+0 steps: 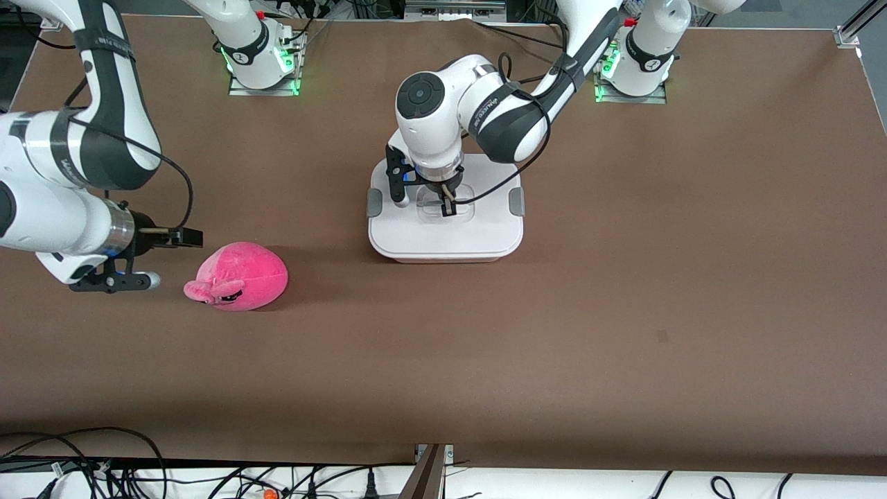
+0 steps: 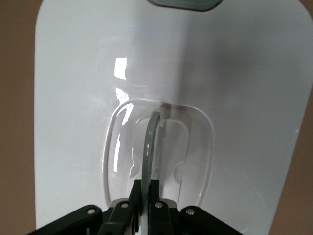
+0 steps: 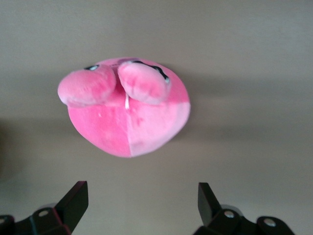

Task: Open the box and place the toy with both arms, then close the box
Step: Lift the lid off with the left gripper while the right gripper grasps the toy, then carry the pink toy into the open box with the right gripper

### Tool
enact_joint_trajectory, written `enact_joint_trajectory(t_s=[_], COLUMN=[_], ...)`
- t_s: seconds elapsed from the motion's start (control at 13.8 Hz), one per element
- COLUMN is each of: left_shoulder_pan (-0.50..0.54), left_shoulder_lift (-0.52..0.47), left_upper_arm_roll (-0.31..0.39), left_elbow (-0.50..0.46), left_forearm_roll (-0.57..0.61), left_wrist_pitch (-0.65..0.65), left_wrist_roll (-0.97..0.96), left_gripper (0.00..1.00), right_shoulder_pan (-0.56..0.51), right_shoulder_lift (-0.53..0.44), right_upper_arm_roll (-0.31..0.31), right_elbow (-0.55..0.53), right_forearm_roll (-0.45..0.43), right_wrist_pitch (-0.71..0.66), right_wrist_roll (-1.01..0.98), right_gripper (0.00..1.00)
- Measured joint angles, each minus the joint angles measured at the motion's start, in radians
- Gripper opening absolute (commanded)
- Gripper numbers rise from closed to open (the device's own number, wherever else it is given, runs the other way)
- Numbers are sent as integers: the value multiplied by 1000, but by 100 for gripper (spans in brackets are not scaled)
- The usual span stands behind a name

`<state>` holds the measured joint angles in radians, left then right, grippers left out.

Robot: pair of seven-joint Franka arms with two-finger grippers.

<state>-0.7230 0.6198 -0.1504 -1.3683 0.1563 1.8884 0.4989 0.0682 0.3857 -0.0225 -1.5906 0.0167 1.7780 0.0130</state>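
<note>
I need to get the hot-pink plush toy (image 1: 239,276) into the box (image 1: 443,239), so next I should take hold of the toy between its rounded ears with my right gripper.
The box (image 1: 443,239) stands at the middle of the table, its white lid (image 2: 234,98) lying on the tub. My left gripper (image 1: 447,202) is over the lid's centre, shut on the raised clear handle (image 2: 149,142); in the left wrist view the fingers (image 2: 147,185) pinch the thin handle strip. The hot-pink plush toy (image 1: 239,276) lies on the table nearer to the front camera than the box, toward the right arm's end. My right gripper (image 1: 186,239) is open and empty just beside the toy. In the right wrist view the toy (image 3: 127,107) lies ahead of the spread gripper (image 3: 142,190), apart from it.
Grey clips (image 1: 374,202) (image 1: 516,201) sit on the lid's two short sides. The brown tabletop (image 1: 554,346) spreads wide around both things. Cables lie along the table's front edge (image 1: 208,478).
</note>
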Motion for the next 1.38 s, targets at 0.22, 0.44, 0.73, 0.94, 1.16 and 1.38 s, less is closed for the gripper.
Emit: enact_joint_trajectory(t_s=[0.22,0.44,0.73,0.94,1.16,1.38], left_shoulder_pan=[-3,1,86,253,416,517], left_shoulder_lift=[-4,-18,-84,-119,-141,-156], left_upper_arm_roll=[0,7,23,27,25,30], left_elbow=[4,45,73,76,78,99], left_forearm_roll=[0,0,0,0,0,1], left_wrist_pitch=[-22,-93,-262,-338,-418,-459], left_wrist_roll=[0,-3,61,260,393,557], left_gripper=[0,0,0,0,0,0], right_shoulder_pan=[10,17,17,17,17,17], right_shoulder_lift=[54,88,137,160,159,156], right_upper_arm_roll=[13,14,14,14,14,15], right_elbow=[0,0,-2,-11,-10,11], right_forearm_roll=[7,7,7,7,7,7], right_wrist_pitch=[76,133,181,187,187,178], right_wrist_roll=[0,0,0,0,-14,-38], right_gripper=[99,98,63,27,0,0])
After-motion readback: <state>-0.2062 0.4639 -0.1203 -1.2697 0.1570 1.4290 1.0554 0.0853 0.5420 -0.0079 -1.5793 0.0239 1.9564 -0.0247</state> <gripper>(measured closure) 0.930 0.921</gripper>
